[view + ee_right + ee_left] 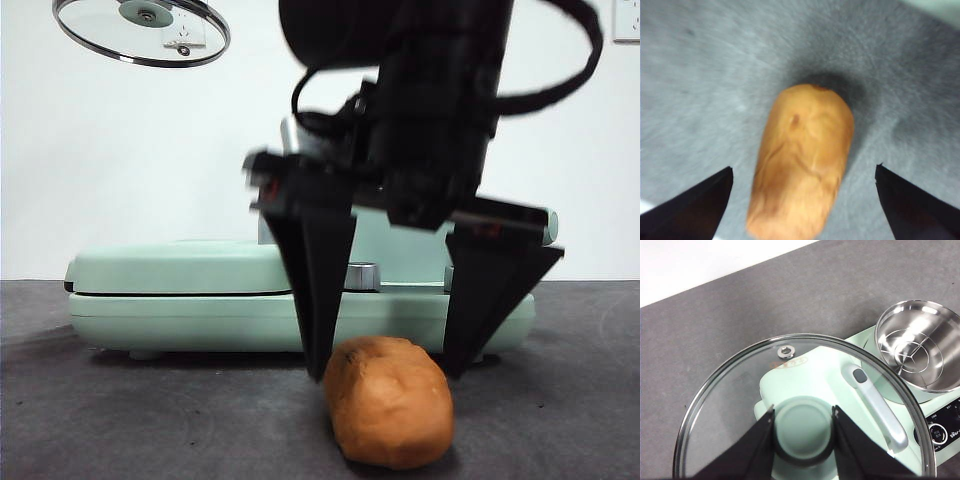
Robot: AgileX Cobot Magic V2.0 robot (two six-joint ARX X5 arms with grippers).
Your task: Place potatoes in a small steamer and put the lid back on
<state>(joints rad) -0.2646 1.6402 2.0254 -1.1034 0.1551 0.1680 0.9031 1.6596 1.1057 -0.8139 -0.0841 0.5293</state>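
Note:
The potato needs to go in the small steamer, so my right gripper will next grab the potato by its rounded middle (388,400) (800,162).
The orange-brown potato (388,402) lies on the dark grey table in front of the appliance. My right gripper (386,376) is open, with a black jaw on each side of the potato and the tips close to the table; the right wrist view shows the potato (802,160) between the spread jaws of the gripper (804,168). My left gripper (803,410) is shut on the mint-green knob (803,429) of the glass lid (730,405) and holds the lid (140,30) high at the upper left. The small steamer (917,352) stands open, its steel inside and rack showing.
A wide mint-green appliance (170,270) sits behind the potato and stretches across the table; its griddle cover, on the left, also shows under the lid in the left wrist view (835,370), with a grey handle (875,405). A control panel (940,430) is next to the steamer.

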